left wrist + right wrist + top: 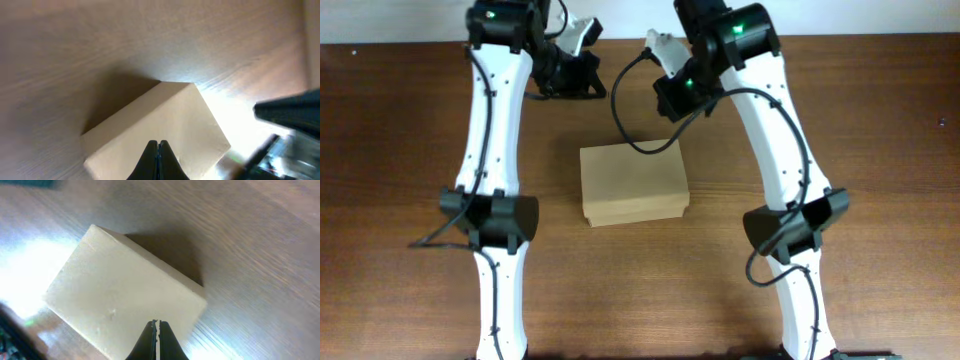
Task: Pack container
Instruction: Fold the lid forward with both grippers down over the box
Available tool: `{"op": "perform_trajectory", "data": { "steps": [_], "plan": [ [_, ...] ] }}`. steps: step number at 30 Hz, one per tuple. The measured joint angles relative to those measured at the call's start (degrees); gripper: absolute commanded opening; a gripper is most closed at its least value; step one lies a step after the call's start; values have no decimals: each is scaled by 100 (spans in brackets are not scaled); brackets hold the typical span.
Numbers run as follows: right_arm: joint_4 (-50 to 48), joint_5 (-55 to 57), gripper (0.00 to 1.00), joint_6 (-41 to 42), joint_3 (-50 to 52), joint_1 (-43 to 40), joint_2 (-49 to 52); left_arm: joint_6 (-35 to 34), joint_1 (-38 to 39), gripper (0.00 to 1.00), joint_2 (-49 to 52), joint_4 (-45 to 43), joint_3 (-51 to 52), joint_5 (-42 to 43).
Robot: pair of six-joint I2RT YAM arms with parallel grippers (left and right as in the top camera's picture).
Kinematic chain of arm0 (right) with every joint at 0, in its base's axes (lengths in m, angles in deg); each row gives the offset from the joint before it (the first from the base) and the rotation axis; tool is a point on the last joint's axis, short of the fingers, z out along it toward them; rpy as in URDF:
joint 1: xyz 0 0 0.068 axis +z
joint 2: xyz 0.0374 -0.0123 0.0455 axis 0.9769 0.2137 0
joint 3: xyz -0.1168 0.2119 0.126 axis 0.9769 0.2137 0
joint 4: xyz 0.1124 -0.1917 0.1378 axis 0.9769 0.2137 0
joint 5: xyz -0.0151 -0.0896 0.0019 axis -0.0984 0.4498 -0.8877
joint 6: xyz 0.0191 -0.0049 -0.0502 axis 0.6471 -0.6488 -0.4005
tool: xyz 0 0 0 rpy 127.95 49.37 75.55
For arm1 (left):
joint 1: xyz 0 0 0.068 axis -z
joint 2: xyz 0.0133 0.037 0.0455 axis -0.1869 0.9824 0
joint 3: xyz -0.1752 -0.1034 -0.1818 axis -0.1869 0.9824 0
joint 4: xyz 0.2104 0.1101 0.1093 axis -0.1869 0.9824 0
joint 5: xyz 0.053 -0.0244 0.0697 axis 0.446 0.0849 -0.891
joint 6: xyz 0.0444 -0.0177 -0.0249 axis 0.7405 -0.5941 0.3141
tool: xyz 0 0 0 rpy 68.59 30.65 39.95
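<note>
My right gripper would go up alone if I lifted it now, and the box would stay. My fingers are shut and empty above the box's far corner.
The container is a plain tan cardboard box lying in the middle of the wooden table with its flap lid down. It also shows in the left wrist view and the right wrist view. My left gripper is shut and empty, held above the table behind the box's far left side. My right gripper is shut and empty, held above the table behind the box's far right corner. Neither gripper touches the box. No markers are in view.
The brown wooden table spreads to both sides of the box. My two white arms reach from the near edge past the box on its left and right. The right arm's black cable hangs over the box's far edge.
</note>
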Motion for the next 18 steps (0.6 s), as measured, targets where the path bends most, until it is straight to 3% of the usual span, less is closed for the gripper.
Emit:
{"op": "perform_trajectory", "data": {
  "steps": [5,10,14,18],
  "plan": [
    [13,358,4,142,225,0,-986,-35,52,2,-960,-2,-7,-815],
    [-190,756,4,304,1475,2,-2695,-63,46,1,-1851,-4,120,-1246],
    [-68,946,4,452,2551,70,-3530,-76,50,2,-2520,-2,953,-1429],
    [-236,1012,4,573,3530,299,-3550,-52,133,2,-2931,13,2214,-1585]
  ]
}}
